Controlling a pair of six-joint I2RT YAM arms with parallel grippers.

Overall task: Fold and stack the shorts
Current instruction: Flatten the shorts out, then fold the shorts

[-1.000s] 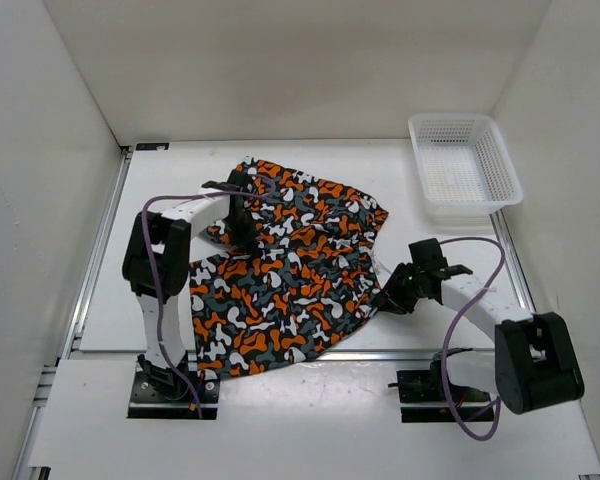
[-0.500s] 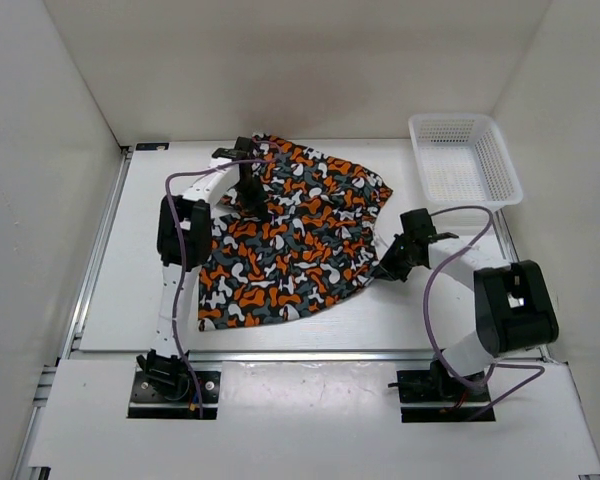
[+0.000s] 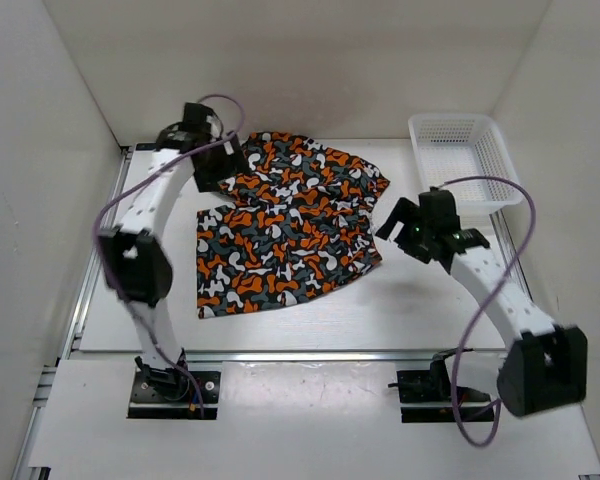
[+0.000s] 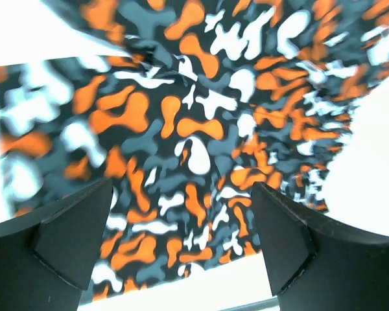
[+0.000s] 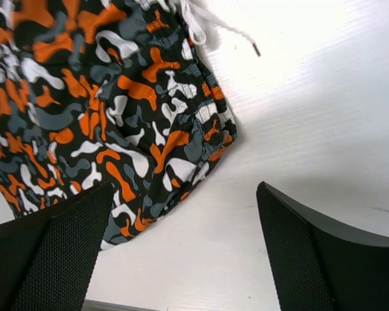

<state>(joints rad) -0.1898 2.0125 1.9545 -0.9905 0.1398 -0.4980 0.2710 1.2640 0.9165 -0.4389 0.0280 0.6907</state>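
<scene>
My left gripper should take hold of the shorts by the front leg corner next, away from the drawstring, so they can be spread and folded.
The shorts, camouflage in orange, black, grey and white, lie spread on the white table, with a crease running across their middle. My left gripper hovers over their back left corner, open; in the left wrist view the shorts fill the space under the empty left gripper. My right gripper hangs open just off their right edge. Seen from the right wrist, the shorts and a white drawstring lie left of the right gripper, which has bare table between its fingers.
A white mesh basket stands at the back right corner of the table. White walls close in the left, back and right sides. A metal rail runs along the table's left edge.
Both grippers have opened, let go of the shorts and lifted away. The shorts, dragged toward the back of the table, now lie flat. The left arm has swung to the back left.
</scene>
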